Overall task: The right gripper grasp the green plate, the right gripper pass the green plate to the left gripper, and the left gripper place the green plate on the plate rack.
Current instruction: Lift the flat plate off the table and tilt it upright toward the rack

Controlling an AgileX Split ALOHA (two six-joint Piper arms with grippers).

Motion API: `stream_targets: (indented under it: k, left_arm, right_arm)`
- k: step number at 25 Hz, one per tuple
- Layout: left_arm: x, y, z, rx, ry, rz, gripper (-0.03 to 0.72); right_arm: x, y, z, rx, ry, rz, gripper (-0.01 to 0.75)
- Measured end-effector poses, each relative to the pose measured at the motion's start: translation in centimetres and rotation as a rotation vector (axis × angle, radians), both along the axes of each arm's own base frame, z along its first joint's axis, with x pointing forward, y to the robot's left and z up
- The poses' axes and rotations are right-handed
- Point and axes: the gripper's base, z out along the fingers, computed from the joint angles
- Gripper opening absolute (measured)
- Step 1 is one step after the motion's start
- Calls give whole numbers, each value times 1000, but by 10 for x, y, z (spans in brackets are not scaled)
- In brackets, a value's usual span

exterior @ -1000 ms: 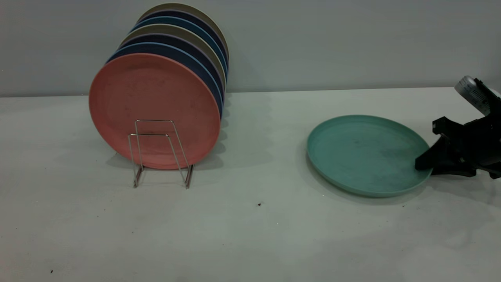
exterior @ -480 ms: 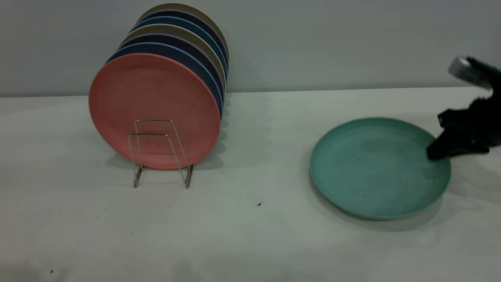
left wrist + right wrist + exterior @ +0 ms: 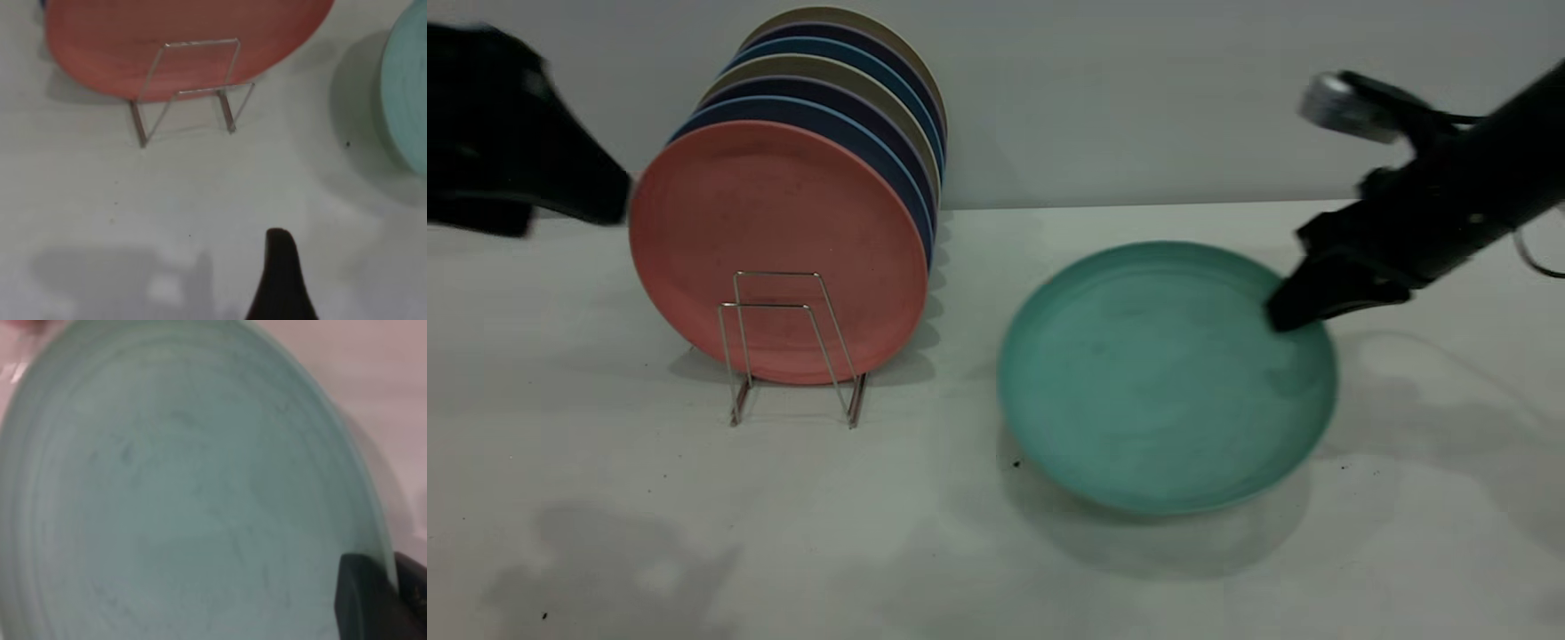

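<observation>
My left gripper is to grab the green plate next by its free rim point(image 3: 1016, 318) opposite the plate's pinched edge. Then it can set the plate on the plate rack point(image 3: 783, 307).
The green plate point(image 3: 1156, 373) hangs tilted above the table, right of the middle, casting a shadow below. My right gripper point(image 3: 1285, 311) is shut on its right rim; in the right wrist view the plate point(image 3: 187, 493) fills the picture and the gripper point(image 3: 393, 587) pinches its edge. My left gripper point(image 3: 596, 209) hovers at the far left, beside the racked plates, open and empty; one finger point(image 3: 280, 273) shows in the left wrist view. The plate rack point(image 3: 783, 307) stands left of centre with empty front loops point(image 3: 193, 67). The plate's edge point(image 3: 407, 100) shows in the left wrist view.
A salmon-pink plate point(image 3: 774, 231) stands upright at the front of the rack, with several dark blue and beige plates point(image 3: 871, 98) behind it. A grey wall runs along the table's far edge. Small dark specks point(image 3: 1016, 463) lie on the table.
My right gripper has lifted the green plate off the table and carried it left and up. My left gripper has come into the exterior view at the far left.
</observation>
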Motion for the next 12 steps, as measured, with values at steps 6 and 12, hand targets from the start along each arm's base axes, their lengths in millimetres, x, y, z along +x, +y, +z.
stream_targets:
  k: [6,12]
  left_arm:
    - [23,-6,-26,5,75,18,580]
    - [44,-26,-40,14,97,-33,580]
  right_arm:
    - [-5,30,5,84,6,56,13]
    - [-9,55,8,137,-4,86,13]
